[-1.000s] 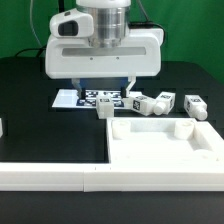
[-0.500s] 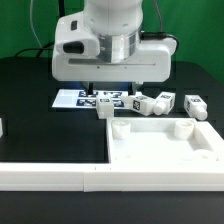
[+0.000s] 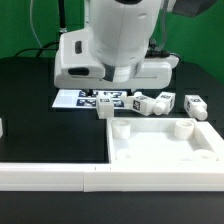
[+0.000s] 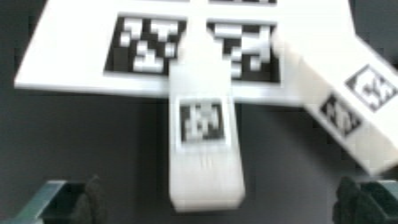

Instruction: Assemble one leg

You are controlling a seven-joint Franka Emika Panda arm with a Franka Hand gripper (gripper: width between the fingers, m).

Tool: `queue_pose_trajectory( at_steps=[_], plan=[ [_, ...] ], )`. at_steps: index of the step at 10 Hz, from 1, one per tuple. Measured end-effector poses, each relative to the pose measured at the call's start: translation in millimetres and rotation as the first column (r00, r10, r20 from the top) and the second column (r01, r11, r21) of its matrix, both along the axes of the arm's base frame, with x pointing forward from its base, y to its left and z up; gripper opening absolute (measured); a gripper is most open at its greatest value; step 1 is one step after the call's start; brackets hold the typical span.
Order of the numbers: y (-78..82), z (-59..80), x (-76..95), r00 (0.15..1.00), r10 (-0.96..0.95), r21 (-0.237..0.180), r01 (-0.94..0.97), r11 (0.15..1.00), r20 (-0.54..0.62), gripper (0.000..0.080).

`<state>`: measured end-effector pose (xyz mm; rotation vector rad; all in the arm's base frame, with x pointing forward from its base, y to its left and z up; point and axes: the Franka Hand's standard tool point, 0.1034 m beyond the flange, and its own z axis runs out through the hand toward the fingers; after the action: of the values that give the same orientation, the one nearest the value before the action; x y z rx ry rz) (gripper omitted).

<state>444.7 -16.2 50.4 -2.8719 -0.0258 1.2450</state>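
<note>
The gripper needs to go lower before it closes on the leg [image 3: 104, 106] [image 4: 205, 150]. The gripper's fingers stop above the leg, so they would miss the leg if they closed now.
A leg [image 4: 203, 140] lies on the black table, a white peg with a square tag, its far end over the edge of the marker board [image 4: 160, 45]. My gripper [image 4: 217, 204] is open and hangs above the leg's near end. Its dark fingertips [image 4: 71, 200] stand wide on both sides, touching nothing. A second leg [image 4: 356, 100] lies slantwise beside the first. In the exterior view the first leg [image 3: 104, 108] lies by the marker board [image 3: 78, 98], under the arm's white hand [image 3: 110, 55], which hides the fingers. Further legs [image 3: 136, 103] lie in a row towards the exterior view's right.
A large flat white panel [image 3: 165, 150] with round corner sockets [image 3: 183, 128] lies in front of the legs. A long white wall [image 3: 50, 176] runs along the table's front edge. A small white piece [image 3: 2, 127] shows at the exterior view's left edge.
The hand has swung toward the exterior view's right and tipped, so its front face now points more downward. The gripper stays open. No part has moved.
</note>
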Motion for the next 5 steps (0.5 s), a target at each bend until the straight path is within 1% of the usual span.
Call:
queue_pose_trajectory(
  at_steps=[2, 3, 4, 5],
  plan=[
    [-2.7, -3.0, 1.7, 1.0, -0.005, -0.003, 0.005, 1.0, 0.001, 0.0649],
    [-12.6, -9.9, -5.0, 0.999, -0.028, -0.007, 0.028, 1.0, -0.024, 0.0649],
    [-17.6, -16.8, -8.6, 0.999, -0.033, -0.011, 0.033, 0.999, -0.038, 0.0649],
    [-17.5, -24.4, -12.5, 0.998, -0.035, -0.014, 0.034, 0.999, -0.059, 0.0649]
  ],
)
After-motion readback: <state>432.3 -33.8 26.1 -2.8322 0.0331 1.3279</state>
